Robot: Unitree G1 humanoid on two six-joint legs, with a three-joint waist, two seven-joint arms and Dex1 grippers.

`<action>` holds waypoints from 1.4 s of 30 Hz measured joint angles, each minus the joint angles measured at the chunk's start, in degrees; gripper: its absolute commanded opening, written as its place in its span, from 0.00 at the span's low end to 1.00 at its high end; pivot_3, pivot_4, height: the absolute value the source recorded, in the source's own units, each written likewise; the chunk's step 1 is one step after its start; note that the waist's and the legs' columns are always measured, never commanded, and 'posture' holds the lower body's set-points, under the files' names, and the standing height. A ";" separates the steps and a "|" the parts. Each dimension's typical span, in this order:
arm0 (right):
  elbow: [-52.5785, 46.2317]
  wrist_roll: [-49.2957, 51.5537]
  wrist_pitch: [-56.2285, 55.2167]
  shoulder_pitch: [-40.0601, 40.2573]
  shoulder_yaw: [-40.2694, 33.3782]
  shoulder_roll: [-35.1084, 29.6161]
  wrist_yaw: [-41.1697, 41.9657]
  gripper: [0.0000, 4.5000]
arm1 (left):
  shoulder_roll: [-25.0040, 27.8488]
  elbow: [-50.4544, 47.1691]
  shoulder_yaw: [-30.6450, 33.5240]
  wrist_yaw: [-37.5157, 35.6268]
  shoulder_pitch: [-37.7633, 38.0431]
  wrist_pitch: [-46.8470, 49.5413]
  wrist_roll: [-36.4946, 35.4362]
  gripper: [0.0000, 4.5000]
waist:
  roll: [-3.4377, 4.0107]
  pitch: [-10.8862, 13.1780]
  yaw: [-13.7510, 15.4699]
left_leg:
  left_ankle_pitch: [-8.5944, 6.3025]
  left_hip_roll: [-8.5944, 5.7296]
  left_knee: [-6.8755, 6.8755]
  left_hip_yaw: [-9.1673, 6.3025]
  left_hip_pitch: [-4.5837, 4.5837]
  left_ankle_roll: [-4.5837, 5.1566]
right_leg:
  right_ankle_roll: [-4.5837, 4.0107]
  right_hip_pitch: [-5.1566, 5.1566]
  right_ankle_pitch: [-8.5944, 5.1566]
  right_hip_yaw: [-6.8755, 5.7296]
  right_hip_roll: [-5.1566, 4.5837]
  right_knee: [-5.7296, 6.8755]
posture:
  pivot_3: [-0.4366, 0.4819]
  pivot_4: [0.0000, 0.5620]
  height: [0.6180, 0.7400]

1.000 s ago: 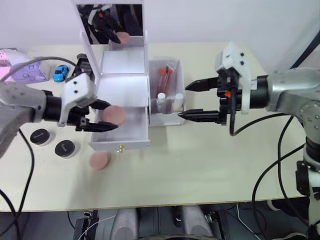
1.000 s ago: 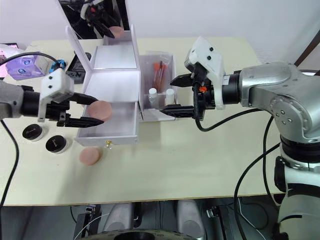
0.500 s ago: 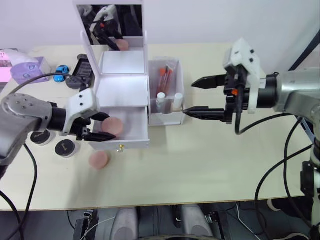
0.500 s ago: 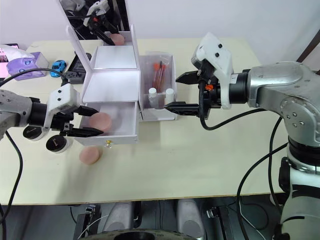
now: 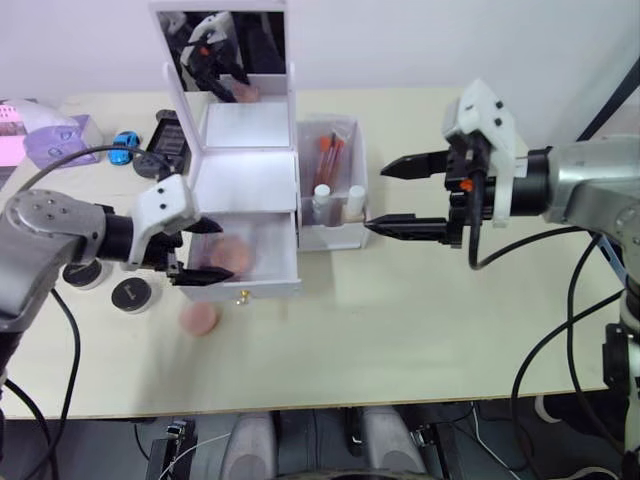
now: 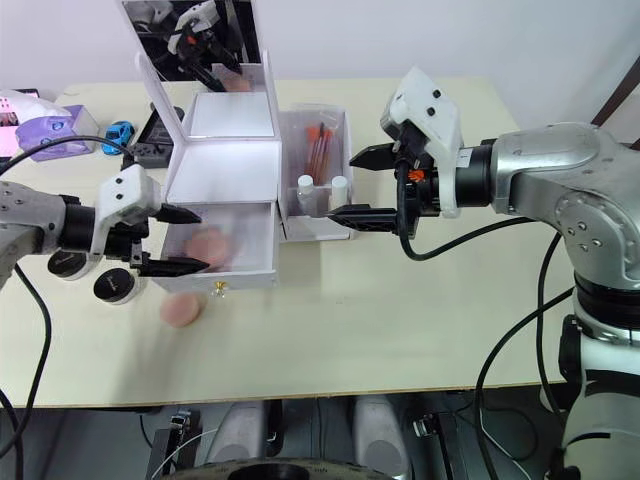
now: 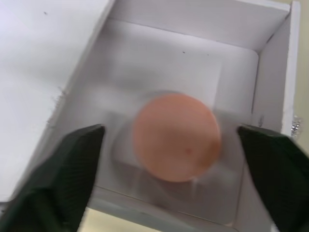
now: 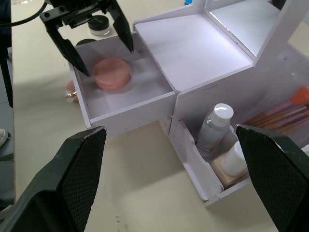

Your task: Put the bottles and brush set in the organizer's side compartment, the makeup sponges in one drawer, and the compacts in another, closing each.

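The left gripper grabs the pink makeup sponge on the tabletop by its round rim (image 5: 199,319) next, to add it to the open drawer (image 5: 262,270).
The white organizer (image 5: 245,165) has its lower drawer (image 5: 262,270) pulled open. One pink makeup sponge (image 5: 230,252) lies inside it, and another pink makeup sponge (image 5: 200,318) rests on the table in front. My left gripper (image 5: 205,250) is open, its fingers straddling the drawer's left end on either side of the sponge (image 7: 176,137) inside it. Two black compacts (image 5: 130,293) sit left of the drawer. Two bottles (image 8: 215,125) and the brush set (image 5: 330,150) stand in the side compartment (image 5: 352,135). My right gripper (image 5: 376,199) hovers open just right of that compartment, holding nothing.
A mirror (image 5: 225,45) stands upright behind the organizer. A purple box (image 5: 55,140), a blue toy car (image 5: 122,145) and a black object (image 5: 160,135) lie at the back left. Bare tabletop (image 5: 400,330) stretches in front and to the right.
My left gripper has opened and let go of the first sponge, which now lies in the drawer. The right gripper has hardly moved.
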 measured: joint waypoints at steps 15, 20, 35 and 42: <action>2.22 -2.77 -1.05 -2.01 1.23 -1.70 -0.78 1.00 | 0.15 9.49 17.80 -7.19 -0.70 -1.26 -9.98 0.99 | 0.02 -0.01 -0.09 | 0.00 0.00 0.02 -0.01 0.04 0.00 | 0.00 0.00 0.00 -0.01 0.00 0.05 | 0.48 0.27 0.91; 5.31 -5.10 -7.67 5.12 -3.21 -4.13 1.83 1.00 | -0.04 29.73 22.63 -7.15 3.53 -15.91 -2.52 0.99 | -0.29 -0.18 0.02 | -0.01 0.04 -0.07 0.00 0.07 0.01 | 0.02 -0.03 -0.01 -0.06 0.02 0.08 | 0.48 0.27 0.91; 36.24 -23.37 -57.31 39.65 -19.91 -1.60 11.73 1.00 | 0.73 68.28 31.88 -5.91 12.99 -43.91 5.15 0.99 | -0.42 -0.31 -0.18 | -0.27 0.19 -0.06 0.52 1.02 0.34 | 0.28 0.71 -0.10 -0.12 -0.27 0.03 | 0.48 0.27 0.91; 37.46 -23.55 -59.31 38.37 -19.56 -1.60 11.69 1.00 | 0.64 69.57 31.92 -5.61 12.98 -46.08 5.13 0.99 | -0.30 -0.29 -0.11 | -0.26 0.19 -0.05 0.61 0.93 0.36 | 0.11 0.67 0.01 -0.11 -0.28 0.01 | 0.48 0.27 0.91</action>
